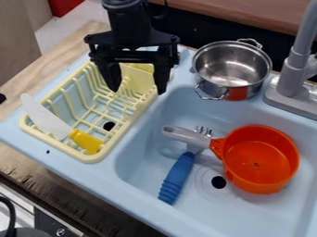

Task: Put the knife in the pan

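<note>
My gripper will next grab the knife (51, 120) by its white blade's tip to put it in the orange pan.
The black gripper (138, 87) hangs over the far part of the yellow dish rack, open, its fingers pointing down with nothing held between them. A toy knife (51, 120) with a whitish blade and yellow handle lies at the near left end of the rack, the blade tip resting over the left rim and the handle inside. It is nearer the camera and to the left of the gripper. An orange pan (263, 159) with a grey handle sits in the right part of the sink; its inside holds nothing.
The yellow rack (127, 133) stands left of the blue sink basin (137, 159). A blue-handled utensil (177, 177) lies beside the pan, partly under its handle. A metal pot (230, 67) and a grey faucet (295, 69) stand at the back right.
</note>
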### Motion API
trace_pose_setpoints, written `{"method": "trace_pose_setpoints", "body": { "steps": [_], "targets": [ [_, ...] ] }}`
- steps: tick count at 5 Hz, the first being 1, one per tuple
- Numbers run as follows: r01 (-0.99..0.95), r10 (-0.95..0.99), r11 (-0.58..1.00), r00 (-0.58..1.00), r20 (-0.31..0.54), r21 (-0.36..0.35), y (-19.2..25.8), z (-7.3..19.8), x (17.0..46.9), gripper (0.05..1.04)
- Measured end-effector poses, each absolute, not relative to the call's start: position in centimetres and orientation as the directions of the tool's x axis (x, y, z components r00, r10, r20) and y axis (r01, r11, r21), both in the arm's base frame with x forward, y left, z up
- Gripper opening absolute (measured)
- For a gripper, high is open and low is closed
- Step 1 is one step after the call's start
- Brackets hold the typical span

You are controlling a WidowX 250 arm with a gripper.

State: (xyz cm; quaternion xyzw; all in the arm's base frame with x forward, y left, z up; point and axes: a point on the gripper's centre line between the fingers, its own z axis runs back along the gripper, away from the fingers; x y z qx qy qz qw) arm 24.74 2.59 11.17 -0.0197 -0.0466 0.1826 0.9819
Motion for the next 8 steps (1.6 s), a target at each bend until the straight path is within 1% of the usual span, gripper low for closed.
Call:
{"method": "trace_pose_setpoints", "body": {
  "steps": [1,2,3,4,5,6,7,8],
  "targets": [
    [-0.354,0.356,0.934,0.933,0.058,-0.049,2.5,10.6,24.4,0.999],
    [-0.231,0.232,0.972,0.972,0.033,-0.037,4.4,10.9,24.2,0.999],
    [-0.187,0.192,0.979,0.980,0.054,-0.086,6.9,11.3,23.9,0.999],
    [-0.123,0.132,0.987,0.987,0.087,-0.099,9.4,12.0,23.5,0.999],
    [-0.057,0.062,0.997,0.990,0.127,-0.047,12.3,12.0,22.8,0.999],
    [0.021,-0.021,1.000,0.993,0.114,-0.007,15.0,12.1,22.0,0.999],
    [0.066,-0.064,0.998,0.991,0.116,-0.010,16.5,11.8,21.9,0.999],
    [0.103,-0.101,0.988,0.995,0.026,-0.119,16.8,11.0,21.2,0.999]
  ]
}}
